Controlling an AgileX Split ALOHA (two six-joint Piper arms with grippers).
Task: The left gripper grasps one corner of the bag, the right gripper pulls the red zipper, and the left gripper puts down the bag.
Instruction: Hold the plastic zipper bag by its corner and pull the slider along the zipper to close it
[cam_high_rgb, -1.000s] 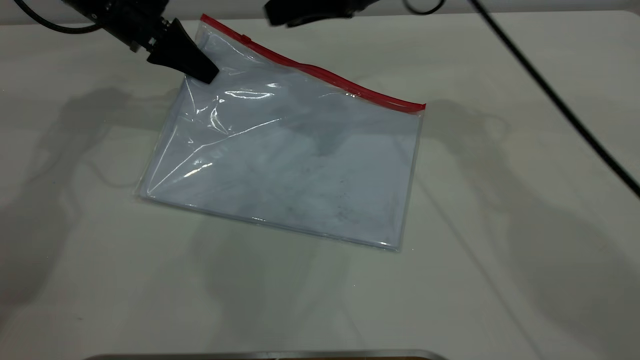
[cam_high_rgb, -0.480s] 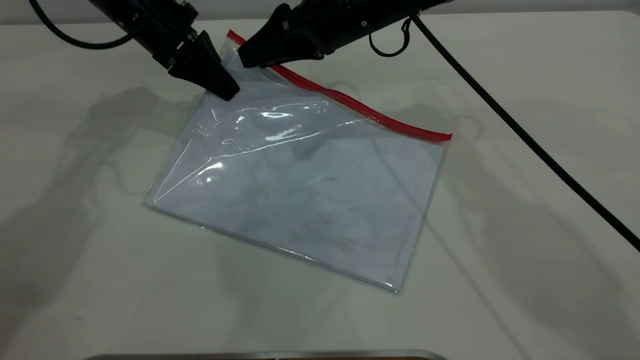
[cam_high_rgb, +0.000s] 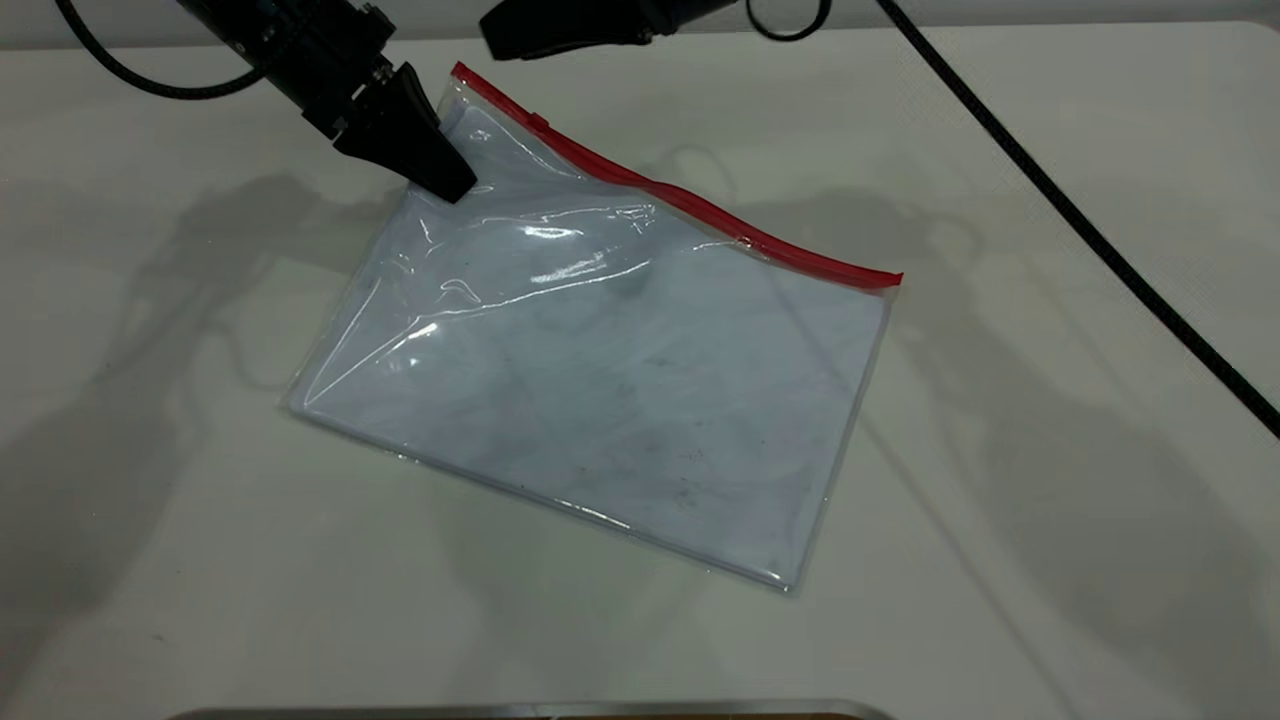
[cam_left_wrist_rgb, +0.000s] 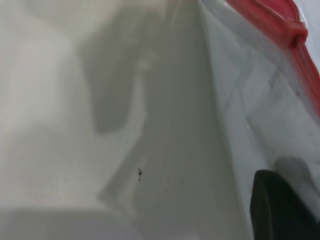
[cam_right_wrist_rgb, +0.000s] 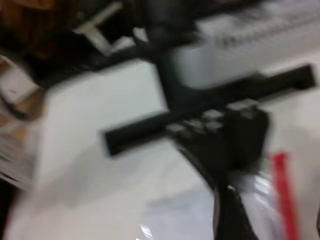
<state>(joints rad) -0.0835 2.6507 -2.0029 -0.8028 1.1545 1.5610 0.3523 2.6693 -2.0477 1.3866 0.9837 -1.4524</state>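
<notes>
I will next take the red zipper by its small slider tab (cam_high_rgb: 540, 122) with my right gripper, so I can pull it along the clear bag (cam_high_rgb: 600, 348).
The bag (cam_high_rgb: 620, 380) is a clear bluish pouch lying slantwise on the white table (cam_high_rgb: 1000, 560). Its far-left corner is raised. My left gripper (cam_high_rgb: 452, 185) is shut on that corner just below the red zipper (cam_high_rgb: 700, 210), whose small slider tab (cam_high_rgb: 540, 122) sits near the held end. The left wrist view shows one black finger (cam_left_wrist_rgb: 280, 210) on the plastic (cam_left_wrist_rgb: 260, 100), with the slider (cam_left_wrist_rgb: 298, 34) beyond it. My right gripper (cam_high_rgb: 495, 42) hovers above the table's far edge, apart from the bag. The blurred right wrist view shows the zipper (cam_right_wrist_rgb: 282, 195) and the left arm (cam_right_wrist_rgb: 225, 130).
A thick black cable (cam_high_rgb: 1080, 220) runs diagonally over the table's right side. A grey metal edge (cam_high_rgb: 530, 710) shows along the near border. Open table surface lies to the left, right and front of the bag.
The bag slid nearer and rightward with the left gripper. The right gripper came down to the zipper beside the held corner, then drew back up and away; the slider sits where it was.
</notes>
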